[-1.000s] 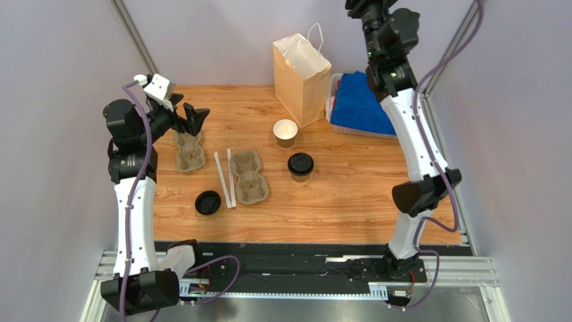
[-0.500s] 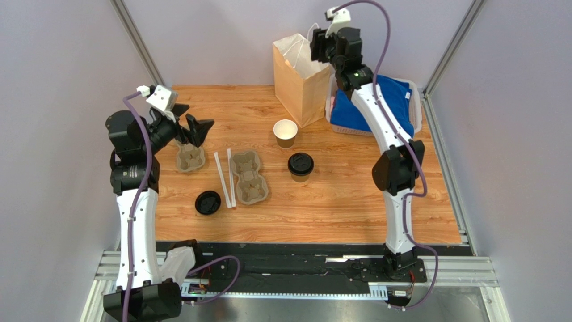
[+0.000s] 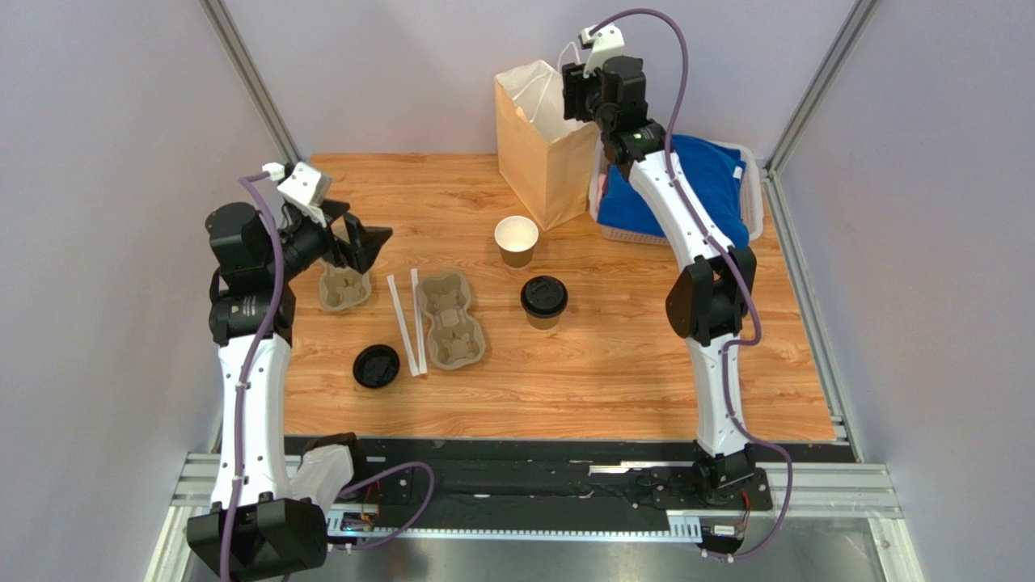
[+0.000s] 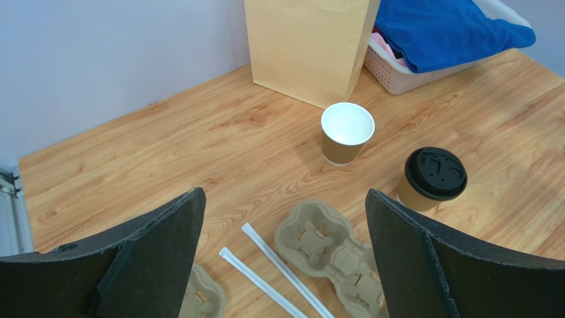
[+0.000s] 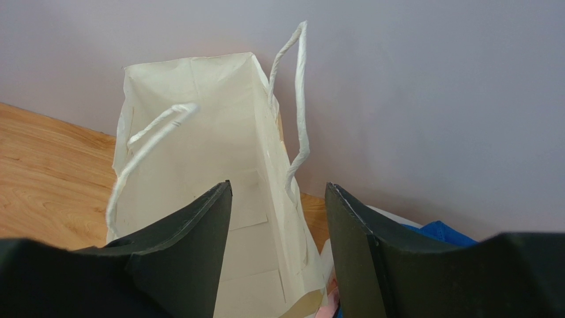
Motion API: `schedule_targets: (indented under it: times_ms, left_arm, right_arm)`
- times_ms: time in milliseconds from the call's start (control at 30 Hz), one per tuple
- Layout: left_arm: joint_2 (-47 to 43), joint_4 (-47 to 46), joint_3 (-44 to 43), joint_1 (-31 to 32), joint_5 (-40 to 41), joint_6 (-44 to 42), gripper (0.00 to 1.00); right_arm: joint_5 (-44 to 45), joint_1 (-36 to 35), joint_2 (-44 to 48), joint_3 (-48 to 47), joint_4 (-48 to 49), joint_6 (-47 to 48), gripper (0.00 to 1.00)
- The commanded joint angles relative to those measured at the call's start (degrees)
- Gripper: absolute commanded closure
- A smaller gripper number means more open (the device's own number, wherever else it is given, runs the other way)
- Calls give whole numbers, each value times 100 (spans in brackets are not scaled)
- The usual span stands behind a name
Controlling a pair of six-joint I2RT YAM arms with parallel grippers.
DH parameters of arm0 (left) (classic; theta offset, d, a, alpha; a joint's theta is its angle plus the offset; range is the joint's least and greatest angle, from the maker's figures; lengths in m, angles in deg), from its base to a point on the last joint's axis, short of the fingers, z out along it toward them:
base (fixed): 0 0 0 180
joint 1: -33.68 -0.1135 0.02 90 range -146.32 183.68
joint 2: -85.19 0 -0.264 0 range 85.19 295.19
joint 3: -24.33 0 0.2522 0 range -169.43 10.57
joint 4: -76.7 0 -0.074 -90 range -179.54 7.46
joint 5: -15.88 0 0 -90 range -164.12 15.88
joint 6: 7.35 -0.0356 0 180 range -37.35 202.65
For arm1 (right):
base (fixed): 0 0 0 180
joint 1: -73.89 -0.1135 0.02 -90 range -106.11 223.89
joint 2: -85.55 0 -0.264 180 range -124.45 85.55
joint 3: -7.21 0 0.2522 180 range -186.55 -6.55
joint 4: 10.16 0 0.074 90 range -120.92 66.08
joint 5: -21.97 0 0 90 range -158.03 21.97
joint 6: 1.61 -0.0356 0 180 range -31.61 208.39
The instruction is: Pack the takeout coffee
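Note:
The bag's rim is still below my right gripper's fingers in the right wrist view, so my right gripper needs to go lower before it closes on the bag's rim.
The takeout coffee (image 3: 544, 301), a brown cup with a black lid, stands mid-table; it also shows in the left wrist view (image 4: 432, 179). A brown paper bag (image 3: 546, 143) stands open at the back; the right wrist view looks down into it (image 5: 225, 218). My right gripper (image 3: 581, 87) is open and empty above the bag's right rim, its jaws either side of the bag's right wall (image 5: 278, 199). My left gripper (image 3: 361, 238) is open and empty, held above the small cup carrier (image 3: 343, 286) at the left.
An open brown cup without lid (image 3: 516, 240) stands in front of the bag. A two-cup carrier (image 3: 451, 318), two wrapped straws (image 3: 408, 320) and a loose black lid (image 3: 377, 365) lie left of centre. A white basket with blue cloth (image 3: 680, 194) sits back right.
My right arm swung down from high at the back to hover over the bag's right rim. My left gripper shifted slightly right and forward over the small carrier.

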Motion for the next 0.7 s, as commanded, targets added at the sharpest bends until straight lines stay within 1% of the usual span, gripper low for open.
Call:
schedule_targets:
  times_ms: [0,133,233,400,467,500,533,633,667]
  left_arm:
    - [-51,-70,61,19,-72,-221,1]
    - [-16,-87,96,19,-19,-256,1]
    - [-7,-70,70,28,-1,-247,1]
    - [10,-17,105,19,86,-335,1]
    - [28,-8,114,28,78,-353,1]
    - [46,-17,105,19,95,-327,1]
    - [54,-17,96,28,113,-326,1]
    - [98,18,61,19,122,-353,1]
    - [107,27,70,19,122,-379,1]
  right_arm:
    - [144,72,-134,-161,360,87,41]
    - [91,133,-204,-161,377,60,42]
    - [30,160,-257,-39,412,87,45]
    - [-84,169,-406,-100,430,69,49]
    - [-128,186,-450,-126,491,69,52]
    - [-181,186,-494,-144,518,69,57]
    - [-216,186,-503,-144,535,69,67]
    - [-322,195,-556,-249,606,8,79]
    - [-331,213,-573,-302,623,-19,82]
